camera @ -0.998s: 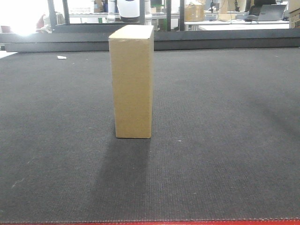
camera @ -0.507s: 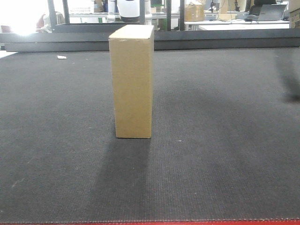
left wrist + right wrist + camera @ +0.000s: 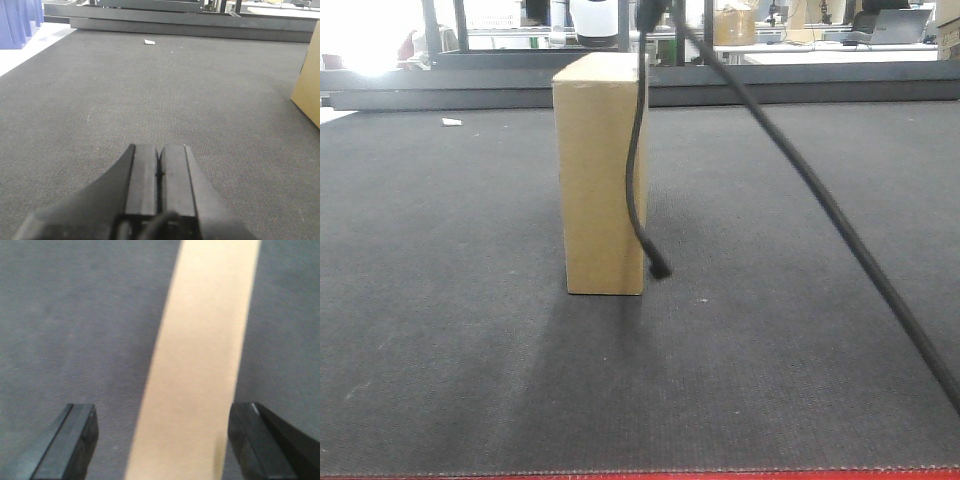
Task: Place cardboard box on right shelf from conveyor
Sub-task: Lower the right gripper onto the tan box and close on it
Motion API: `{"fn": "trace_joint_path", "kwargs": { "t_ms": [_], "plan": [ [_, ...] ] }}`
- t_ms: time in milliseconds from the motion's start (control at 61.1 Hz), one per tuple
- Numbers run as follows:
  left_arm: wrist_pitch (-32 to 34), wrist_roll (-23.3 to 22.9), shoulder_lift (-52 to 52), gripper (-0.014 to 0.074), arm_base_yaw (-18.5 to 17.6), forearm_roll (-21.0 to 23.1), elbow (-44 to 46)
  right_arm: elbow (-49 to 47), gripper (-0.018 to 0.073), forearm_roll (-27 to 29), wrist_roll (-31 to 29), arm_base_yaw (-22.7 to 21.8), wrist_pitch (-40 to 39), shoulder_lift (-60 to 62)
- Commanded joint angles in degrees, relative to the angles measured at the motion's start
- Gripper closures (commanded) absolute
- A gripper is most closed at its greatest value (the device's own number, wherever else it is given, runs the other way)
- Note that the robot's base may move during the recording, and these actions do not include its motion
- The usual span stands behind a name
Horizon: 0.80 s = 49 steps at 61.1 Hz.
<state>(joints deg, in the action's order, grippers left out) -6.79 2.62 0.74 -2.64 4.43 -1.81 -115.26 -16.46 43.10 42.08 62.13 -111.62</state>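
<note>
My right gripper grabs the cardboard box (image 3: 600,180) by its long narrow top (image 3: 598,70) next, to place it on the right shelf.
The tan cardboard box (image 3: 600,180) stands upright on the dark grey conveyor (image 3: 800,260). The right wrist view looks down along the cardboard box (image 3: 200,365). My right gripper (image 3: 162,410) is open, one finger on each side of the box; the left finger stands well off it, the right finger close to its edge. My left gripper (image 3: 160,150) is shut on nothing, low over the belt. The cardboard box (image 3: 307,95) shows at the right edge of the left wrist view. In the front view neither gripper shows. The right shelf is out of view.
Two black cables (image 3: 637,150) hang down across the front view, one ending beside the box's lower right corner. A small white scrap (image 3: 451,122) lies at the belt's far left. A dark rail (image 3: 770,85) bounds the far side. Something blue (image 3: 20,22) stands far left.
Black cables have swung into the front view over and beside the box, after a shadow first crept in from the right. The box has not moved.
</note>
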Motion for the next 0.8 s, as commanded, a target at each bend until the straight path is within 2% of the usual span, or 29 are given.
{"fn": "trace_joint_path", "kwargs": {
  "t_ms": [0, 605, 687, 785],
  "plan": [
    [5.04, 0.01, 0.82, 0.0712, -0.22, 0.34, -0.54, -2.21, -0.0062, -4.33, 2.62, -0.06, -1.63, 2.43],
    [5.04, 0.01, 0.82, 0.0712, -0.22, 0.34, -0.54, -2.21, -0.0057, -3.99, 3.75, -0.12, -0.6, -3.14],
    [5.04, 0.01, 0.82, 0.0713, -0.22, 0.34, -0.54, -2.21, 0.0007, -3.95, 3.75, -0.12, -0.68, -3.14],
    [5.04, 0.01, 0.82, 0.0713, -0.22, 0.34, -0.54, -2.28, 0.0184, -3.71, 3.55, -0.33, -0.79, -2.58]
  ]
}}
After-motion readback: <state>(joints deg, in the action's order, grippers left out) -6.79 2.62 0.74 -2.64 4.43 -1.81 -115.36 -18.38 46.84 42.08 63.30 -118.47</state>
